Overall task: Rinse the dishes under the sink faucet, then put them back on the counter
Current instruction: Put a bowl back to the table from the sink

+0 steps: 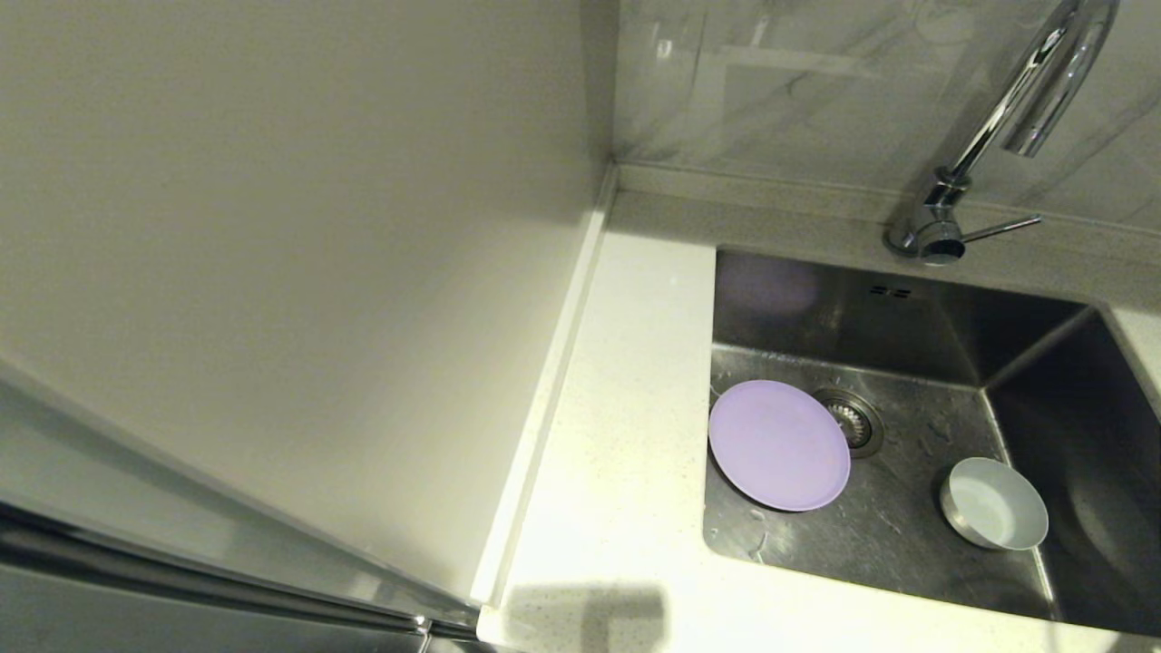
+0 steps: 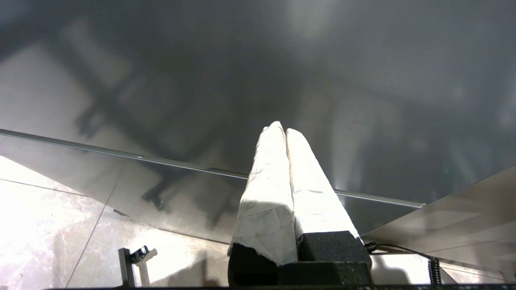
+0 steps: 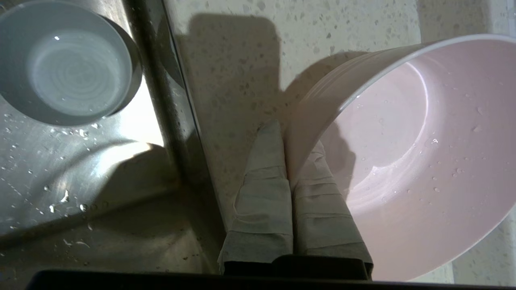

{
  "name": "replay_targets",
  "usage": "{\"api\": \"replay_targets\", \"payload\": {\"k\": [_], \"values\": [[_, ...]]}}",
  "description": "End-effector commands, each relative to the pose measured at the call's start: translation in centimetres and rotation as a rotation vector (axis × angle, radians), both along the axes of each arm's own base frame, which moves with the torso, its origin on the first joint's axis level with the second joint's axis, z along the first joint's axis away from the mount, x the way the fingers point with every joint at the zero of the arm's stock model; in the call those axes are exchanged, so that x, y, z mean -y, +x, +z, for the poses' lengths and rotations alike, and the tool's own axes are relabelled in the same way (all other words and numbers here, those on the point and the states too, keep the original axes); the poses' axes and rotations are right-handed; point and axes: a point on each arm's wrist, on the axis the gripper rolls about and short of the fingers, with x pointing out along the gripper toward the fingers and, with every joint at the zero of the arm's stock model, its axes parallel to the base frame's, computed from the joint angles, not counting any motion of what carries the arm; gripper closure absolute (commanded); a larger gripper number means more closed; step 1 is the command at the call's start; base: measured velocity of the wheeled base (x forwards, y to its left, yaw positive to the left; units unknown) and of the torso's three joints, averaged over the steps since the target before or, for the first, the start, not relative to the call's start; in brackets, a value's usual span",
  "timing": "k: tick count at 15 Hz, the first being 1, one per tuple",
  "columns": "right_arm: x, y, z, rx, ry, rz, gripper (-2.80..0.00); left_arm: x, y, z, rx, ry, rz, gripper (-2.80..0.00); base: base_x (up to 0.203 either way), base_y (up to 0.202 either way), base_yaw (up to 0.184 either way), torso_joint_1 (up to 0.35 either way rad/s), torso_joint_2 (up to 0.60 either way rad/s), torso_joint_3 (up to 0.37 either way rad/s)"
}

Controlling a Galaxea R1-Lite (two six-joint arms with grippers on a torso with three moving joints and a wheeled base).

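The pale pink bowl leaves my right gripper now as it opens, since the bowl's base meets its shadow on the counter, so the bowl would remain upright.
My right gripper (image 3: 288,139) is shut on the rim of the pale pink bowl (image 3: 419,161), holding it over the speckled white counter (image 3: 242,60) beside the sink edge; one finger is inside the bowl, one outside. Water drops cling to the bowl. Neither that gripper nor the pink bowl shows in the head view. The blue-grey bowl (image 1: 993,502) stands upright on the sink (image 1: 907,535) floor at the right, also visible as the blue-grey bowl (image 3: 68,64). The lilac plate (image 1: 778,444) leans at the sink's left, next to the drain strainer (image 1: 851,420). My left gripper (image 2: 282,129) is shut and empty, parked away from the sink.
The chrome faucet (image 1: 1016,118) rises behind the sink with its lever (image 1: 998,229) pointing right. The counter (image 1: 626,435) runs along the sink's left, bounded by a raised lip (image 1: 544,399) and a beige wall panel (image 1: 272,272).
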Motion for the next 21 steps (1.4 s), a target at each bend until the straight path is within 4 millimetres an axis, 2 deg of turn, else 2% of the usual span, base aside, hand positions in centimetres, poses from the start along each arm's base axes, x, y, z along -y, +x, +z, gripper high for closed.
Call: {"api": "replay_targets", "payload": {"k": [1, 2, 7, 11, 14, 18, 19, 21], "values": [[-0.1, -0.1, 0.0, -0.003, -0.008, 0.002, 0.0, 0.0, 0.0, -0.1, -0.002, -0.001, 0.0, 0.0, 0.0, 0.0, 0.0, 0.0, 0.0, 0.0], [-0.2, 0.0, 0.1, -0.002, -0.011, 0.004, -2.8, 0.0, 0.0, -0.1, -0.002, -0.001, 0.0, 0.0, 0.0, 0.0, 0.0, 0.0, 0.0, 0.0], [-0.6, -0.1, 0.4, 0.009, -0.019, 0.007, -2.8, 0.0, 0.0, -0.1, -0.002, -0.001, 0.0, 0.0, 0.0, 0.0, 0.0, 0.0, 0.0, 0.0], [-2.2, -1.2, 2.4, 0.061, -0.098, 0.0, -2.8, 0.0, 0.0, -0.1, -0.002, -0.001, 0.0, 0.0, 0.0, 0.0, 0.0, 0.0, 0.0, 0.0], [-4.5, -3.1, 5.2, 0.123, -0.24, -0.103, -2.8, 0.0, 0.0, -0.1, -0.003, -0.001, 0.0, 0.0, 0.0, 0.0, 0.0, 0.0, 0.0, 0.0], [-9.4, -6.5, 9.4, 0.381, -0.394, -0.209, -2.8, 0.0, 0.0, -0.1, -0.003, -0.001, 0.0, 0.0, 0.0, 0.0, 0.0, 0.0, 0.0, 0.0], [-10.6, -7.4, 9.6, 0.452, -0.394, -0.228, -2.8, 0.0, 0.0, 0.0, -0.001, -0.001, 0.0, 0.0, 0.0, 0.0, 0.0, 0.0, 0.0, 0.0], [-13.3, -9.2, 8.0, 0.537, -0.384, -0.255, -2.8, 0.0, 0.0, -0.1, -0.003, -0.001, 0.0, 0.0, 0.0, 0.0, 0.0, 0.0, 0.0, 0.0]]}}
